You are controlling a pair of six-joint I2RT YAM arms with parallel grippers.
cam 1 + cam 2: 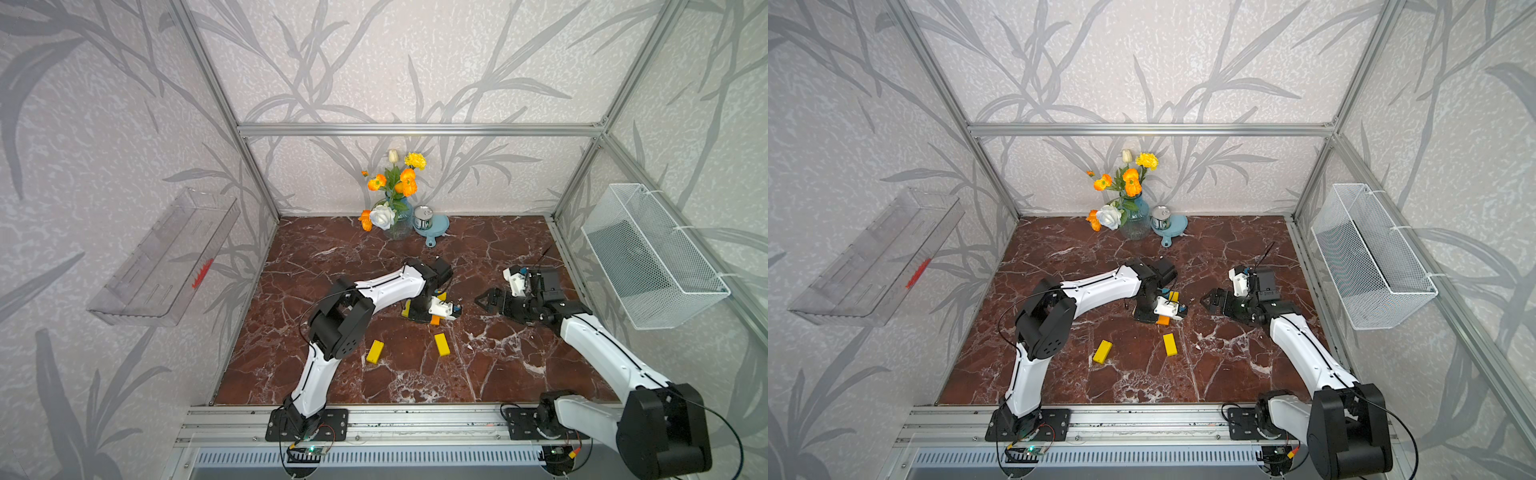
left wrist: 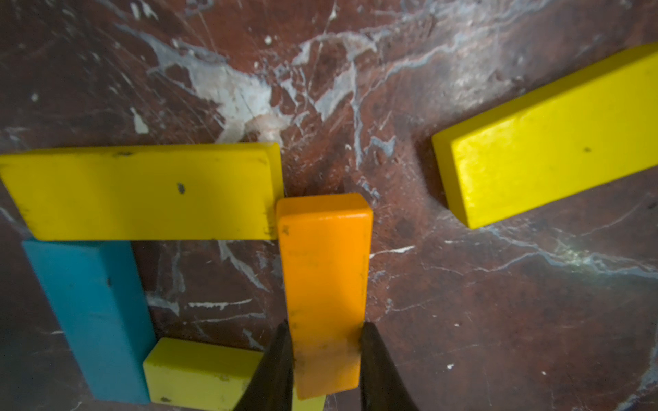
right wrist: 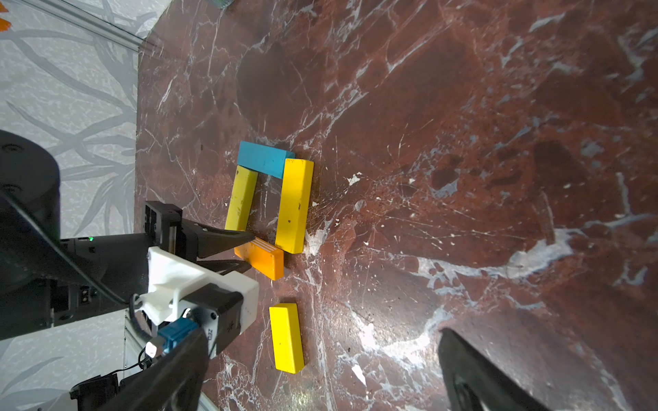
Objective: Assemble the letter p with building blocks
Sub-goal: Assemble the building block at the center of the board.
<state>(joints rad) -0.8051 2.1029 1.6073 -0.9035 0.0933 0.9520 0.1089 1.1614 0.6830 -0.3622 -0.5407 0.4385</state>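
I need to open my left gripper now. The orange block (image 2: 324,263) reaches across the ends of both yellow blocks, so the orange block would end across the open side of the square.
My left gripper (image 2: 325,341) is shut on the near end of the orange block (image 2: 324,263). The block's far corner touches the end of a yellow block (image 2: 142,192). That yellow block, the blue block (image 3: 265,158) and another yellow block (image 3: 241,199) form three sides of a square. The orange block (image 3: 263,258) lies slanted across the open side. Two loose yellow blocks (image 1: 375,351) (image 1: 442,344) lie nearer the front. My right gripper (image 1: 482,300) hovers open and empty to the right of the figure.
A vase of flowers (image 1: 395,208) and a tin can (image 1: 423,217) on a blue dish stand at the back wall. A wire basket (image 1: 648,257) hangs on the right wall and a clear shelf (image 1: 166,257) on the left wall.
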